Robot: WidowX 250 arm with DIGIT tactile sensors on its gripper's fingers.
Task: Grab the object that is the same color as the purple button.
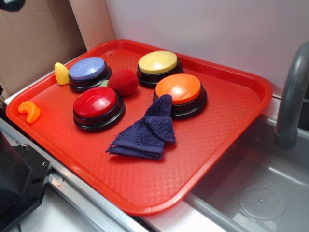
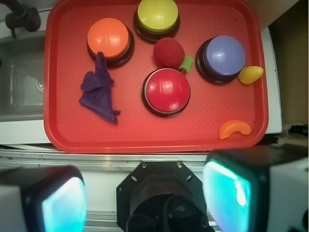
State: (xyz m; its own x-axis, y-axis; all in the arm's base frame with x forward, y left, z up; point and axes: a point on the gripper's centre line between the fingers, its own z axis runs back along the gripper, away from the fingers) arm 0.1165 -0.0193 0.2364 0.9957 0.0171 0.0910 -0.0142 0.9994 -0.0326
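Next, my gripper will grab the navy-purple rag's bunched middle (image 1: 154,124), to pick out the object matching the purple button (image 1: 88,70).
The object, a small dark navy-purple rag (image 1: 145,130) (image 2: 99,89), lies crumpled on the red tray (image 1: 217,135) (image 2: 145,137), one corner leaning on the orange button (image 1: 179,89) (image 2: 108,37). The purple button (image 1: 88,70) (image 2: 223,55), with a lavender dome on a black base, stands at the tray's far corner. My gripper (image 2: 145,198) hovers high over the robot base, off the tray's edge. It is open, its pads (image 2: 63,203) wide apart with nothing between them. Only a bit of it shows in the exterior view, at the top left corner.
A red button (image 1: 96,104), a yellow button (image 1: 158,63) and a red fuzzy ball (image 1: 123,82) share the tray. A yellow corn toy (image 1: 61,73) and an orange crescent (image 1: 30,111) lie near its edge. A grey faucet (image 1: 292,96) and sink (image 1: 260,193) are alongside.
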